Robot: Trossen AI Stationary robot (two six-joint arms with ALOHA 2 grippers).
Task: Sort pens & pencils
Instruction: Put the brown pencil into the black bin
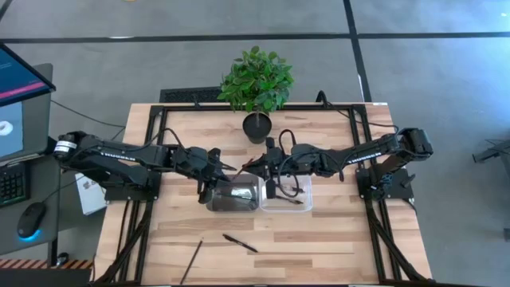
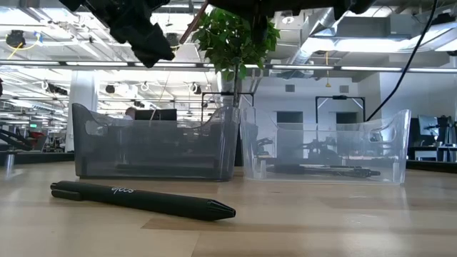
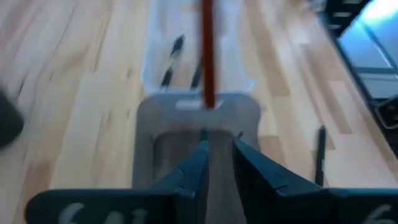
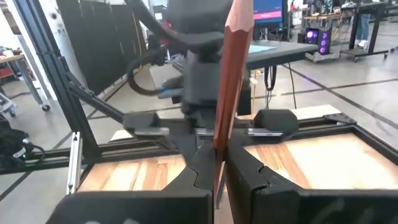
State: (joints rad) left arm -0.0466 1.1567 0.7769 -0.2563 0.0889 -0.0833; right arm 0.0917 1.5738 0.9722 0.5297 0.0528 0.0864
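I will keep holding the reddish-brown pencil with my right gripper, which I should lower about 16 cm first before letting go. The pencil slants above the grey bin (image 1: 235,195), so it would drop and tip if I opened now.
A reddish-brown pencil (image 4: 233,74) slants in the air above the grey bin (image 1: 235,195), between my two grippers. My right gripper (image 4: 217,163), coming in from the table's right, is shut on it. My left gripper (image 3: 221,142) faces it from the left, tipped down over the grey bin (image 3: 199,115). Its fingers are apart, with the pencil's lower end (image 3: 208,102) just beyond their tips. Dark pens (image 2: 321,170) lie in the clear bin (image 1: 287,195). One pen (image 1: 239,242) and one pencil (image 1: 191,261) lie flat on the table near the front edge. My right gripper pinches the pencil's shaft (image 4: 217,146) between its two fingers, which come in level from the table's right and lie across it. The sharpened end (image 4: 239,15) rises above the fingers and the other end slants down toward my left gripper. The pencil is clear of the table and bins.
A potted plant (image 1: 256,84) stands at the table's far edge behind the bins. The two bins stand side by side at mid-table. A monitor and a mouse sit off the table's left side. Bare wood lies in front of the bins around the loose pen (image 2: 143,198).
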